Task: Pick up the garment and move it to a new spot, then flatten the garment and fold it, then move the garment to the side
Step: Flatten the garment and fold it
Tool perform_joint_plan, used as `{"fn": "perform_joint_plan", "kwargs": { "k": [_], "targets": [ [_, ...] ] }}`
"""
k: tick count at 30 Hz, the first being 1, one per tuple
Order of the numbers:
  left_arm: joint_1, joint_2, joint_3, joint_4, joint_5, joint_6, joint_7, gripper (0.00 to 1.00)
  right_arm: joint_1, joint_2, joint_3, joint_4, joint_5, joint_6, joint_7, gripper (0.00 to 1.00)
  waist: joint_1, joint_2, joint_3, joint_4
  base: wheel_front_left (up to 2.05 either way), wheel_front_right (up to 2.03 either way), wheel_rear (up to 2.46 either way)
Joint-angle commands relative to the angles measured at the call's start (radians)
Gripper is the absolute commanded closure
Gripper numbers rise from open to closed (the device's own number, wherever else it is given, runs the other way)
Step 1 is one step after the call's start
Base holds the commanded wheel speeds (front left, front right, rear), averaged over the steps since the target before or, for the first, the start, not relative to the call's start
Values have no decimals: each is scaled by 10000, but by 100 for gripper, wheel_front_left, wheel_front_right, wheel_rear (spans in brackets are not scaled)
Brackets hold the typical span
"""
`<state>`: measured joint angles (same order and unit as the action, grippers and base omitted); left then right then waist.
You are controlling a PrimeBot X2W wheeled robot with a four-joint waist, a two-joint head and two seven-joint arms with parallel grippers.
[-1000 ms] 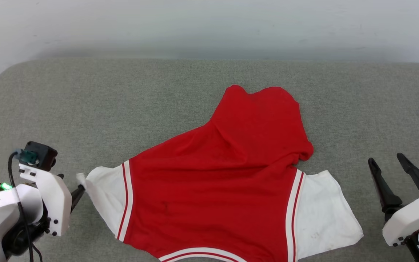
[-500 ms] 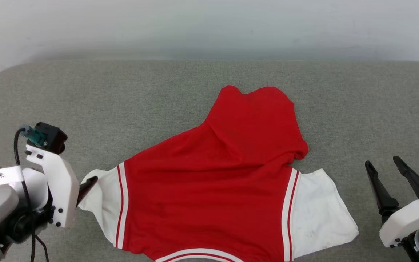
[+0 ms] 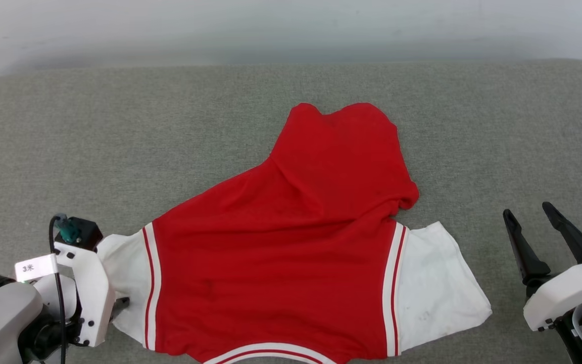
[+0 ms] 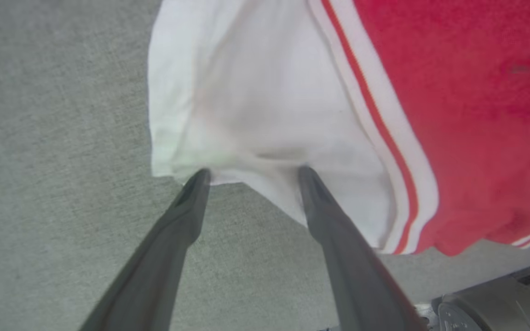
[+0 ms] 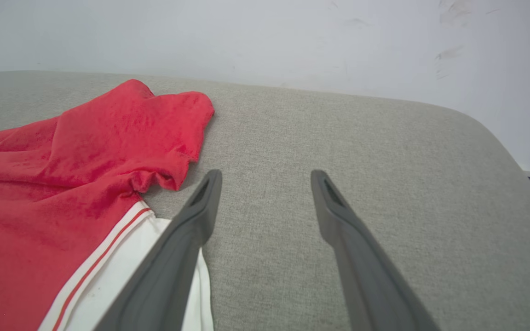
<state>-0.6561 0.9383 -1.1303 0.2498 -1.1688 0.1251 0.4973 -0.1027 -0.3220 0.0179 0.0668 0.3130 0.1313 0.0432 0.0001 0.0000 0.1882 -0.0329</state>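
Observation:
The white sleeve's crease stands up and the red body lies rumpled. My left gripper should grab the sleeve's creased edge next.
The garment point(image 3: 281, 242) is a red jersey with white sleeves, lying on the grey cushion point(image 3: 119, 151) with its striped trim toward me. Its far part is rumpled and skewed toward the right. My left gripper point(image 4: 253, 171) is open, and both fingertips point(image 4: 200, 177) touch the near edge of the left white sleeve point(image 4: 256, 101) without pinching any fabric. In the head view the left wrist point(image 3: 84, 288) covers that sleeve's outer end. My right gripper point(image 3: 527, 209) stands open over bare cushion, just right of the right sleeve point(image 3: 432, 283), holding nothing. In the right wrist view my right gripper point(image 5: 266, 174) is beside the garment point(image 5: 62, 174).
A pale wall point(image 3: 291, 25) runs along the cushion's far side. The cushion's rounded right edge point(image 5: 499, 147) drops off beyond my right gripper. Bare grey fabric lies to the left and behind the jersey.
The head camera has shifted, sliding the whole scene left and up. My left gripper has moved nearer to me along the left sleeve. The right arm looks unchanged, but the jersey's left sleeve has spread out wider toward me.

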Motion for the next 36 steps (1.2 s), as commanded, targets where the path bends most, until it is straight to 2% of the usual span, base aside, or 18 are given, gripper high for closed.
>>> {"fn": "perform_joint_plan", "kwargs": {
  "k": [1,8,9,11,15,19,24,30,36],
  "targets": [
    [199,-142,-29,280,-40,-55,-58,0,-110,-52,28,21,-21,-12,-41,0,-1,0,94,-86,0,0,0],
    [628,-729,-387,1741,-226,-442,51,0,-127,-79,-19,33,-72,-12,-12,0,-1,0,215,-215,0,0,0],
    [639,-791,-431,1859,-185,-522,8,100,-120,-84,-29,41,-73,-12,-4,0,-1,0,205,-213,0,0,0],
    [671,-925,-433,2010,-226,-736,-91,100,-88,-93,-61,27,-83,-12,51,0,-1,0,151,-180,0,0,0],
    [548,-1023,-252,2079,-56,-887,-690,100,-123,-311,37,-199,-130,-12,251,0,-1,0,-40,-67,0,0,0],
    [399,-834,155,1822,45,-859,-1601,100,-223,-933,380,-678,-99,-12,925,0,-1,0,-265,50,0,0,0],
    [507,-347,525,989,130,-571,-2486,100,-364,-1959,1016,-1580,281,-12,2320,0,-1,0,-437,166,0,0,0],
    [813,202,725,-327,230,3,-3030,100,-449,-3209,2267,-2216,1370,-12,4633,0,-1,0,-483,284,0,0,0],
    [912,422,740,-1273,389,470,-3144,100,-630,-3730,3171,-1870,2256,-12,6385,0,-1,0,-344,420,0,0,0]
  ]
}}
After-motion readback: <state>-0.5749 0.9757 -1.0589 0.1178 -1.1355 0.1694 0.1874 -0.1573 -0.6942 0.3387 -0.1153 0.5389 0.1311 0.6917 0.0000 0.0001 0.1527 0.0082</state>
